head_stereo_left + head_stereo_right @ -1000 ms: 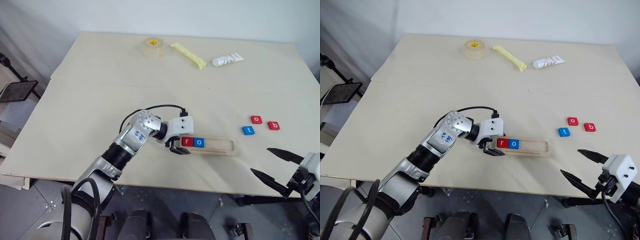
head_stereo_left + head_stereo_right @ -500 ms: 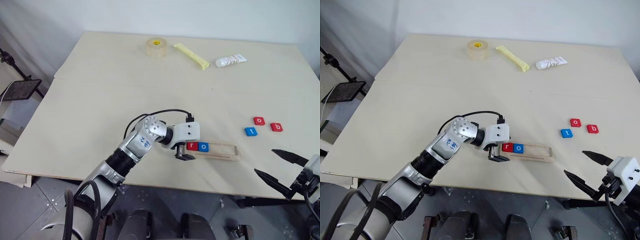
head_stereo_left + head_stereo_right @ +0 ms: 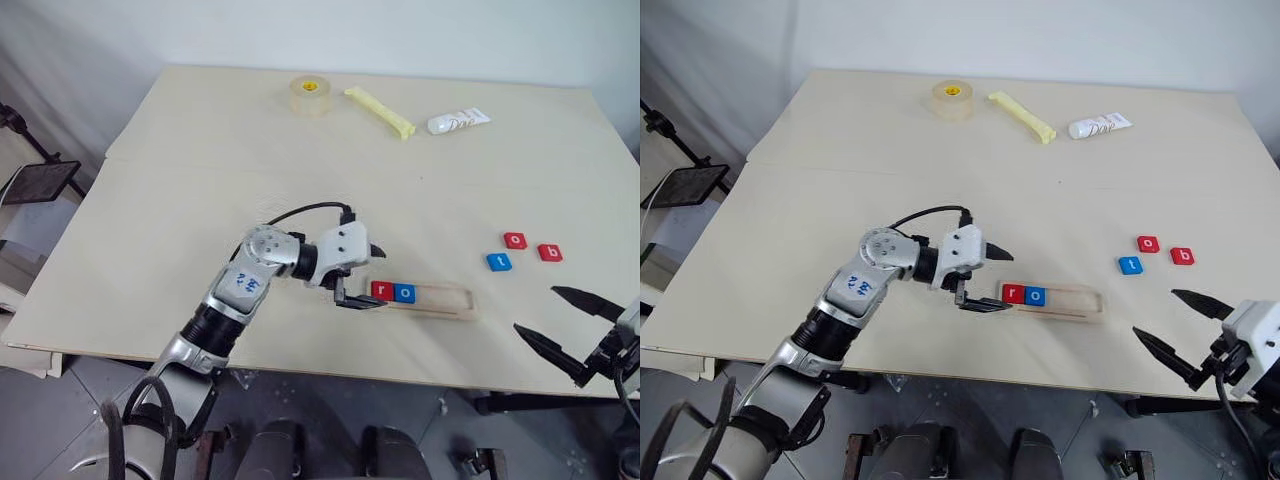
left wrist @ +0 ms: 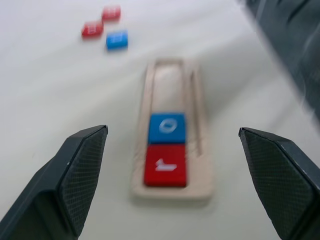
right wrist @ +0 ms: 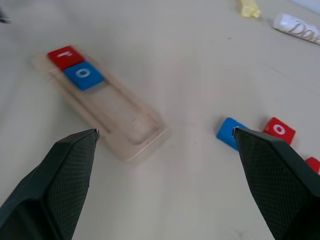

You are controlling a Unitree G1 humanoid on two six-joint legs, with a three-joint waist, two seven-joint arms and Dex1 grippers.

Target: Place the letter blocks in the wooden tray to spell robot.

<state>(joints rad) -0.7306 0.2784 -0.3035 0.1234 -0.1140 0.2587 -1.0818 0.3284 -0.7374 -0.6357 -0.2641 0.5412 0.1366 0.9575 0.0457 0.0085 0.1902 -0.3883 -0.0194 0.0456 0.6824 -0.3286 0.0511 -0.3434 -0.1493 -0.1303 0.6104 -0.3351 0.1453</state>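
Observation:
My right gripper is to grab the red b block [image 3: 549,252] by its sides next, to spell robot in the wooden tray [image 3: 440,301].
The wooden tray [image 3: 440,301] lies near the table's front edge. A red r block [image 3: 382,290] and a blue o block [image 3: 404,293] sit side by side at its left end. My left gripper [image 3: 376,278] hovers just left of the tray's left end, open and empty, pointing along the tray [image 4: 172,85]. To the right of the tray, a red o block [image 3: 515,240], a blue t block [image 3: 498,262] and a red b block [image 3: 549,252] lie loose on the table. My right gripper [image 3: 537,310] is open and empty at the table's front right edge.
A tape roll [image 3: 309,94], a yellow stick [image 3: 378,110] and a white tube [image 3: 458,121] lie at the table's far side. A black stand [image 3: 40,180] is off the left edge. The table's front edge [image 3: 300,370] runs just below the tray.
My left gripper has lifted off the tray's left end, drawn back a little to the left and tipped towards level. The r and o blocks stay in the tray. The right gripper has moved slightly to the right and towards the far side.

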